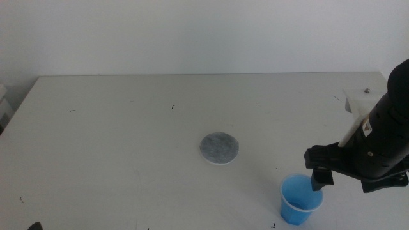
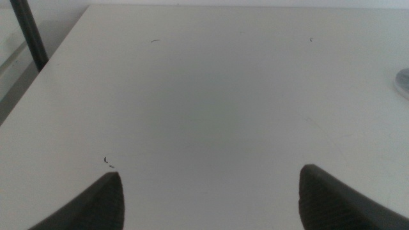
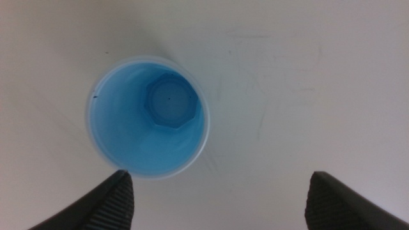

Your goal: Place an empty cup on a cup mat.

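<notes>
The blue cup's opening (image 1: 301,193) is too wide to fit between my fingers. My right gripper will grab the cup by its thin rim (image 1: 321,197) next.
The blue cup (image 1: 300,199) stands upright and empty on the white table near the front right. In the right wrist view the cup (image 3: 148,115) is seen from above, blue inside with a thin white rim. My right gripper (image 1: 321,179) hovers just above the cup's right rim, open and empty; in its wrist view (image 3: 217,198) the jaws stand wide apart, the cup by one jaw rather than centred. The grey round cup mat (image 1: 220,147) lies flat at the table's middle, left of the cup. My left gripper (image 2: 211,195) is open over bare table at the left.
The right arm's dark body (image 1: 383,140) reaches in from the right edge. A pale bracket is fixed to the right arm by its gripper. The mat's edge (image 2: 402,83) shows at the side of the left wrist view. A dark post (image 2: 29,35) stands off the table's left edge.
</notes>
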Robot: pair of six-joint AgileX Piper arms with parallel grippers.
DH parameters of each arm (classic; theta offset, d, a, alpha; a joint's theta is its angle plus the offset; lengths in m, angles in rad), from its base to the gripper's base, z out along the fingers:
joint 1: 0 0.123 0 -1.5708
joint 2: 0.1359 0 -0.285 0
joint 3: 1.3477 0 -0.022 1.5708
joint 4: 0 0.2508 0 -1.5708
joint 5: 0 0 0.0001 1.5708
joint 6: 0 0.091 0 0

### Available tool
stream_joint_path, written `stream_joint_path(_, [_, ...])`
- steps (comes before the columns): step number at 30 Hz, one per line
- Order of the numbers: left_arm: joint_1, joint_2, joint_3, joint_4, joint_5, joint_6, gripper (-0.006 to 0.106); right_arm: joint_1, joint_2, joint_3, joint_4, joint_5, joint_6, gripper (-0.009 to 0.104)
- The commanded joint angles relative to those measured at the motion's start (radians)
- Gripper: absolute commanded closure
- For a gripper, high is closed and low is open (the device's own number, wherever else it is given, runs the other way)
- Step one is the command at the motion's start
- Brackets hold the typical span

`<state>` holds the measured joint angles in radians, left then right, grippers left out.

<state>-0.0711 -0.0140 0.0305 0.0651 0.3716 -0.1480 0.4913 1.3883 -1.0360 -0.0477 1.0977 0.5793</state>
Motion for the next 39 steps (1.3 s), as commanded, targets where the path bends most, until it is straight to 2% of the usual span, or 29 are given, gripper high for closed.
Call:
stream_joint_path(1, [0.001, -0.012, -0.006, 0.0, -0.066, -0.011, -0.005, 0.002, -0.003, -0.008, -0.02, -0.05, 0.007, 0.003])
stream_joint_path(9, [0.001, -0.012, -0.006, 0.0, -0.066, -0.011, -0.005, 0.002, 0.106, 0.026, -0.045, -0.173, 0.012, 0.007])
stream_joint_path(16, [0.001, -0.012, -0.006, 0.0, -0.066, -0.011, -0.005, -0.007, 0.212, 0.026, -0.044, -0.234, 0.017, 0.019])
stream_joint_path(20, [0.001, -0.012, -0.006, 0.0, -0.066, -0.011, -0.005, -0.007, 0.229, 0.026, -0.044, -0.255, 0.017, 0.037])
stream_joint_path(29, [0.001, -0.012, -0.006, 0.0, -0.066, -0.011, -0.005, -0.007, 0.229, 0.026, -0.044, -0.26, 0.02, 0.095])
stream_joint_path(34, [0.001, -0.012, -0.006, 0.0, -0.066, -0.011, -0.005, -0.005, 0.213, 0.007, -0.042, -0.248, 0.02, 0.096])
stream_joint_path(39, [0.001, -0.012, -0.006, 0.0, -0.066, -0.011, -0.005, 0.022, 0.202, -0.111, -0.045, -0.207, 0.013, 0.096])
